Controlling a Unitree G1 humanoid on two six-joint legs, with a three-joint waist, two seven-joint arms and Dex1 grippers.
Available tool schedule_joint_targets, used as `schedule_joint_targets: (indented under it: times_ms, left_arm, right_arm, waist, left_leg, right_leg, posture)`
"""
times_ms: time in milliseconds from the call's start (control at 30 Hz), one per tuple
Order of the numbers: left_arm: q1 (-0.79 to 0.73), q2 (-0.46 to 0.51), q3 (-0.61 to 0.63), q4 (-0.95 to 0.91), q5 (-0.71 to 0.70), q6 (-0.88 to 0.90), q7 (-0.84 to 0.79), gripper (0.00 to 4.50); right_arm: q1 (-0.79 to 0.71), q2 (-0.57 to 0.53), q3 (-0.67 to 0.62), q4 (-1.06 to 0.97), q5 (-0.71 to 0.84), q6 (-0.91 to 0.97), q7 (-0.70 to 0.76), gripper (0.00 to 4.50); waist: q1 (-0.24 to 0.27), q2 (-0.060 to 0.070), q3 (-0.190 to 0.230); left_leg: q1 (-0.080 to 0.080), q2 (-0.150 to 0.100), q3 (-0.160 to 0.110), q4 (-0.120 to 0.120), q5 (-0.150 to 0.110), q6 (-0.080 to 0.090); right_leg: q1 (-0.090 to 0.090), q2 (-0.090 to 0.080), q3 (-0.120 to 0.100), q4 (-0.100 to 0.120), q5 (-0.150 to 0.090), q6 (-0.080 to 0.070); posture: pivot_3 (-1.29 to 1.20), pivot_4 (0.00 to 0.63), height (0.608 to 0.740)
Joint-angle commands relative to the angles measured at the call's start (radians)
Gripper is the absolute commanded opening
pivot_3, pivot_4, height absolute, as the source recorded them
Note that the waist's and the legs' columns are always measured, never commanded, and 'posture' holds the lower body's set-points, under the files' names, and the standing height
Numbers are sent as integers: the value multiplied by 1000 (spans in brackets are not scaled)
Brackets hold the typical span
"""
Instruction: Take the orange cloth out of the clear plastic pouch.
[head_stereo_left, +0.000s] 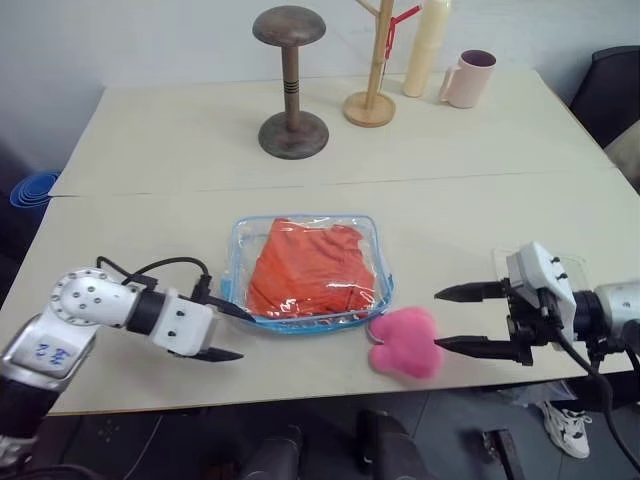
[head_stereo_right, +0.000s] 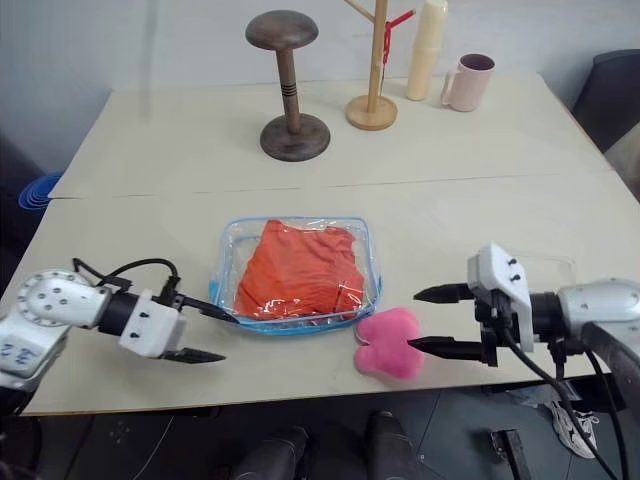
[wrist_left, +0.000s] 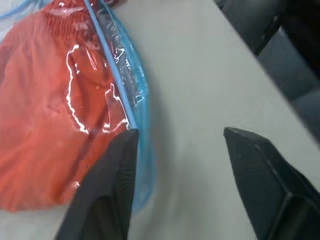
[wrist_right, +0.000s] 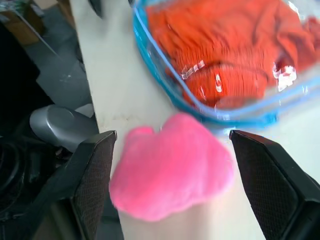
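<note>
The pouch needs to be opened up to take out the orange cloth (head_stereo_left: 306, 268). Once the pink object has been moved aside, my left gripper needs to grab the pouch by its blue zippered edge (head_stereo_left: 335, 321).
The clear plastic pouch (head_stereo_left: 238, 256), blue-edged, lies flat near the table's front middle with the orange cloth (head_stereo_left: 306, 268) crumpled inside it. A pink plush heart (head_stereo_left: 404, 343) rests by the pouch's front right corner. My left gripper (head_stereo_left: 245, 336) stands open at the pouch's front left corner. In the left wrist view one finger (wrist_left: 112, 190) overlaps the pouch's blue edge (wrist_left: 140, 95), and bare table lies between the jaws. My right gripper (head_stereo_left: 437, 319) is open, just right of the heart and pointing at it. In the right wrist view the heart (wrist_right: 170, 175) sits between its fingers, not gripped.
At the back stand a dark wooden hat stand (head_stereo_left: 291, 85), a wooden rack (head_stereo_left: 371, 100), a cream cylinder (head_stereo_left: 425, 50) and a pink mug (head_stereo_left: 470, 78). A flat clear sheet (head_stereo_right: 555, 263) lies under the right arm. The table's front edge (head_stereo_left: 330, 395) is close. A dark chair (head_stereo_left: 612, 90) stands at the right.
</note>
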Motion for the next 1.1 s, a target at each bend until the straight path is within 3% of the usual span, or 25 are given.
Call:
schedule_joint_targets:
  times_ms: [33,167,267,300,367,633,700,900,1100]
  left_arm:
    - [19,75,146,-116,-258,308,5,3403]
    - [-66,78,217,-158,-516,573,55,3403]
    - [-126,31,197,-186,-537,636,111,3403]
    - [-139,13,184,-197,-525,641,126,3418]
    - [-156,-17,171,-211,-504,653,146,3427]
    - [-175,-51,175,-219,-459,672,172,3427]
    - [-178,-55,177,-218,-454,674,169,3427]
    - [-187,-70,170,-220,-435,675,167,3427]
    - [-196,-86,161,-218,-409,667,165,3427]
  right_arm:
    - [43,45,-16,-33,-30,-24,-69,3799]
    - [64,106,61,-11,-81,-48,-118,3799]
    - [39,159,133,13,-102,-49,-143,3799]
    - [25,185,154,30,-109,-53,-159,3615]
    - [9,219,168,52,-100,-43,-174,3198]
    - [11,224,118,45,-39,-28,-160,461]
    - [6,215,102,52,-47,-47,-153,19]
    - [-32,179,38,54,-73,-151,-99,19]
    - [-90,36,56,153,-231,-337,20,19]
  waist:
    - [0,0,0]
    - [-1,0,0]
    - [-2,0,0]
    - [-3,0,0]
    - [-6,0,0]
    - [-3,0,0]
    - [-3,0,0]
    - [-2,0,0]
    - [-3,0,0]
  left_leg:
    - [1,0,0,0,0,0]
    - [1,0,0,1,0,0]
    - [2,0,0,2,0,-1]
    - [2,0,0,2,0,-1]
    - [2,0,0,1,0,-1]
    - [2,0,0,1,-1,-1]
    - [2,0,0,1,-1,-1]
    - [2,0,1,2,-1,-1]
    - [2,0,1,2,-1,-1]
  right_leg:
    - [0,0,0,0,0,0]
    - [1,0,0,1,0,0]
    - [2,0,1,1,0,0]
    - [2,0,1,1,0,0]
    - [1,0,1,1,0,0]
    - [1,1,1,0,0,0]
    - [1,1,1,1,0,0]
    - [1,1,1,0,0,0]
    - [1,1,1,0,0,0]
  posture:
    - [0,150,740]
    - [0,150,740]
    - [0,150,740]
    - [0,150,740]
    - [0,150,740]
    - [0,150,740]
    - [0,150,740]
    - [0,150,740]
    - [0,150,740]
